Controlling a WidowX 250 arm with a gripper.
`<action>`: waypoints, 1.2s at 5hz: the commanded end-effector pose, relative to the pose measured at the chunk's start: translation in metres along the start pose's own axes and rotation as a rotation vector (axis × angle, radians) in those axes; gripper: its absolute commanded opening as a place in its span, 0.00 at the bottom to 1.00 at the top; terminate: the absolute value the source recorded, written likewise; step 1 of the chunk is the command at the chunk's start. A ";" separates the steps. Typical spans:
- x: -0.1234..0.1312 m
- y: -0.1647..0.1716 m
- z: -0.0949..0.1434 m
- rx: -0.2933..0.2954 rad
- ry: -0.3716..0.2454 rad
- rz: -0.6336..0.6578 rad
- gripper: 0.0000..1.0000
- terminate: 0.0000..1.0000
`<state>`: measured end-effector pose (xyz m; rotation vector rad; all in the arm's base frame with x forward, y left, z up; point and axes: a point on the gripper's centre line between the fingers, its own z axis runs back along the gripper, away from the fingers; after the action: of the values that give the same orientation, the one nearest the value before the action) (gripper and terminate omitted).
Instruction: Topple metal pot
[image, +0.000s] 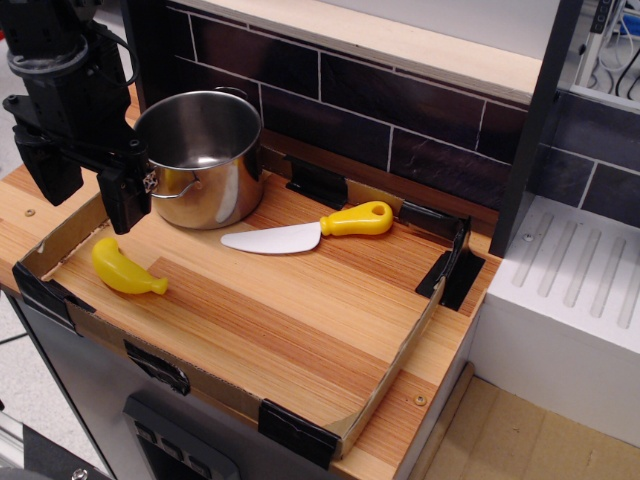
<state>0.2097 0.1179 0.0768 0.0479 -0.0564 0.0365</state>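
Observation:
The gripper should next take hold of the thin side at the pot's upper rim (205, 94), because the pot's round body (212, 190) is too wide for the gripper's open fingers.
The metal pot (205, 160) is shiny steel and stands upright at the back left of the wooden board, its open mouth facing up. A thin wire loop handle shows on its left side. My black gripper (85, 190) hangs just left of the pot with its jaws open and empty. The right finger (125, 200) is close beside the pot's left handle; I cannot tell whether it touches. The left finger (45, 170) is further left, over the board's edge.
A yellow toy banana (125, 268) lies on the board just below my gripper. A toy knife (305, 230) with a white blade and yellow handle lies right of the pot. A low cardboard rim (400, 350) edges the board. A dark tiled wall (400, 110) stands behind, and a white rack (580, 270) is at right.

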 end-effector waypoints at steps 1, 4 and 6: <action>0.000 0.000 0.000 0.000 0.000 0.000 1.00 0.00; 0.044 0.027 0.047 -0.047 -0.089 -0.134 1.00 0.00; 0.088 0.038 0.033 0.027 -0.137 -0.124 1.00 0.00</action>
<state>0.2899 0.1531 0.0994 0.0513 -0.1470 -0.0909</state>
